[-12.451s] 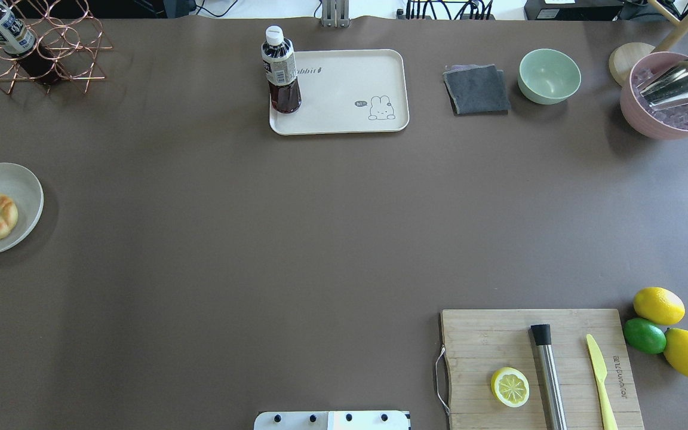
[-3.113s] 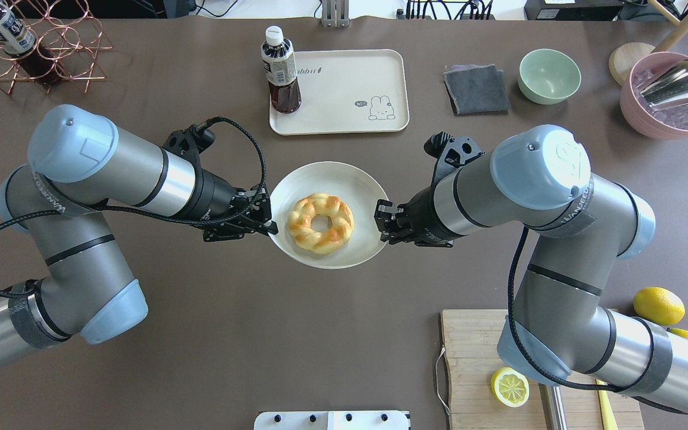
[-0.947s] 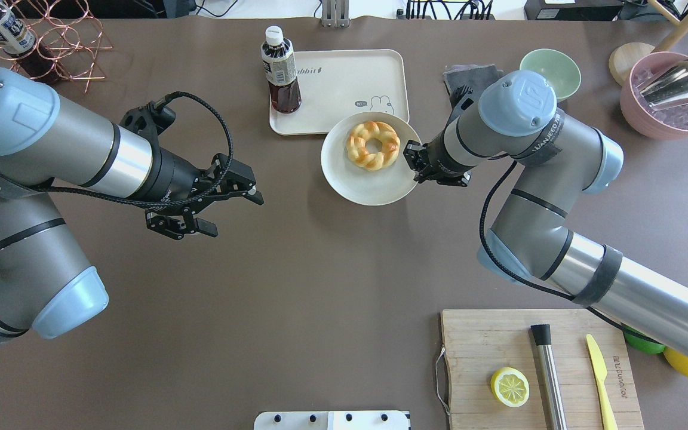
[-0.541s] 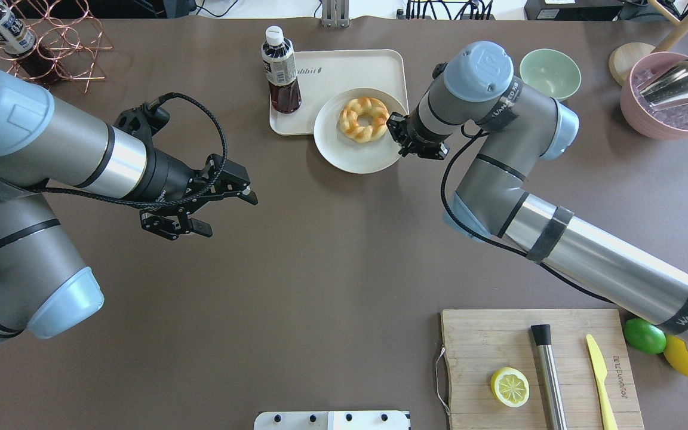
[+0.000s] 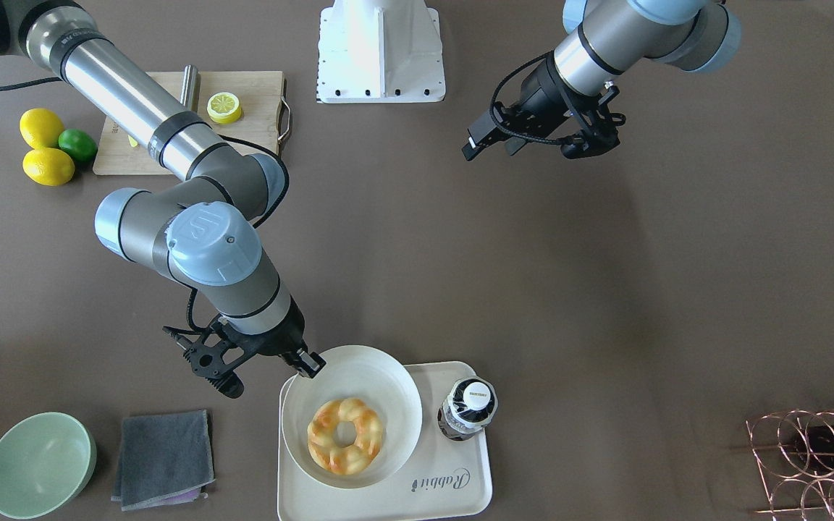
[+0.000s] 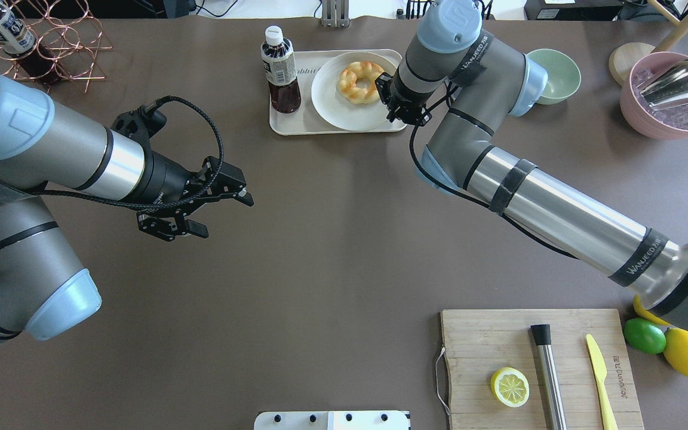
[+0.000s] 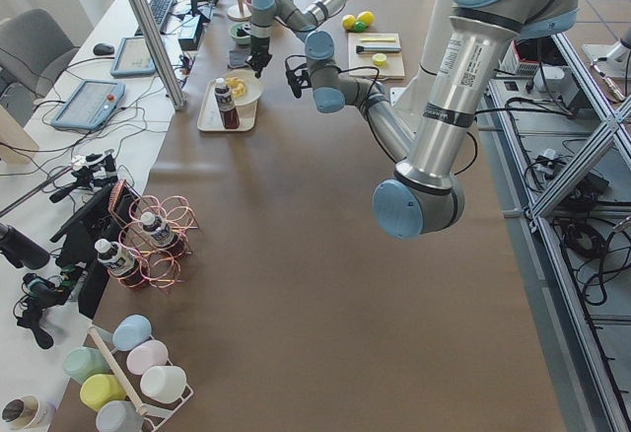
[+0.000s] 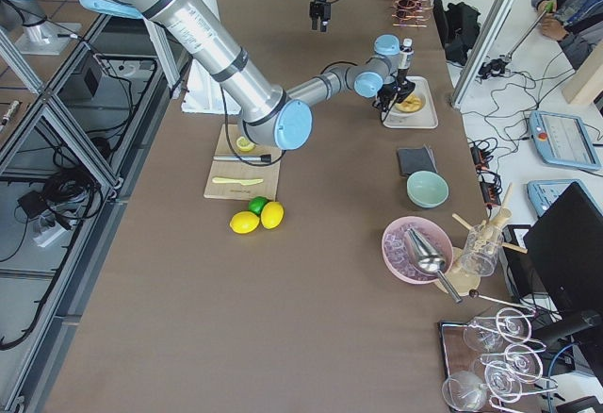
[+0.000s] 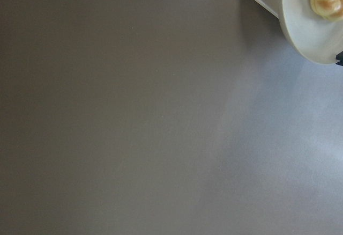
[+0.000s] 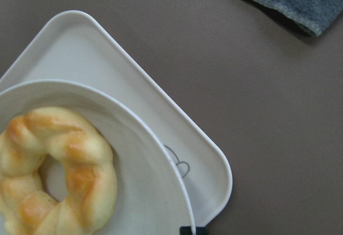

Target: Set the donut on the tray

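Note:
The plate's upper edge hangs over the tray's rim in the front view, so it's too early to let go. My right gripper should keep hold of the plate and move it about 3 cm outward, farther over the tray, and about 1 cm down first.
The donut (image 6: 361, 82) lies on a round white plate (image 6: 344, 113) that is now over the right half of the cream tray (image 6: 296, 122). I cannot tell whether the plate rests on the tray or hovers just above it. My right gripper (image 6: 393, 106) is shut on the plate's right rim. In the front view the donut (image 5: 345, 436), plate (image 5: 359, 373), tray (image 5: 453, 496) and right gripper (image 5: 308, 363) show the same. The right wrist view shows the donut (image 10: 59, 170) and the tray corner (image 10: 80, 47). My left gripper (image 6: 221, 212) is open and empty over bare table, far to the left.
A dark drink bottle (image 6: 280, 71) stands upright on the tray's left end, close to the plate. A green bowl (image 6: 559, 74) and a grey cloth (image 5: 163, 459) lie right of the tray. A cutting board (image 6: 535, 364) with a lemon half sits near right.
My right gripper has carried the plate with the donut further away from me, from the middle of the table to over the tray. My left gripper has stayed open and barely moved in the last moment.

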Controlling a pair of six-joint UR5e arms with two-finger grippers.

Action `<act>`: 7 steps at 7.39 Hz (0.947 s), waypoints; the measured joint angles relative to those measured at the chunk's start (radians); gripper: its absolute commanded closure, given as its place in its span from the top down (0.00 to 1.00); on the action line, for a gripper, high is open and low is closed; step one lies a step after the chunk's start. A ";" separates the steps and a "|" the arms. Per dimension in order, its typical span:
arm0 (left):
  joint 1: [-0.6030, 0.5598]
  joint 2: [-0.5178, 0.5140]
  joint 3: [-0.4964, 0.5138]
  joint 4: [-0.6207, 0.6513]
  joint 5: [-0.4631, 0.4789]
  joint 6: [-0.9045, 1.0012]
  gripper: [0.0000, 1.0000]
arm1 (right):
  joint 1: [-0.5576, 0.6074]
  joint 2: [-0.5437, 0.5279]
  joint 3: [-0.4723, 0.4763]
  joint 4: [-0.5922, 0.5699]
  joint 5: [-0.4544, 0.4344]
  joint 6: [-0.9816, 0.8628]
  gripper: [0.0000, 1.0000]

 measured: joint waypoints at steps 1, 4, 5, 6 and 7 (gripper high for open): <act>0.000 0.000 0.002 0.000 0.001 0.001 0.97 | 0.000 0.038 -0.071 0.041 -0.026 0.078 0.00; 0.003 0.000 0.009 0.000 0.008 0.005 0.97 | -0.013 0.095 -0.179 0.128 -0.111 0.292 0.99; 0.005 -0.001 0.015 0.000 0.017 0.007 0.97 | -0.021 0.101 -0.184 0.136 -0.136 0.341 1.00; 0.006 -0.002 0.018 0.000 0.022 0.008 0.97 | -0.027 0.104 -0.185 0.146 -0.154 0.355 1.00; 0.006 -0.003 0.020 0.000 0.024 0.008 0.97 | -0.033 0.105 -0.180 0.154 -0.162 0.340 1.00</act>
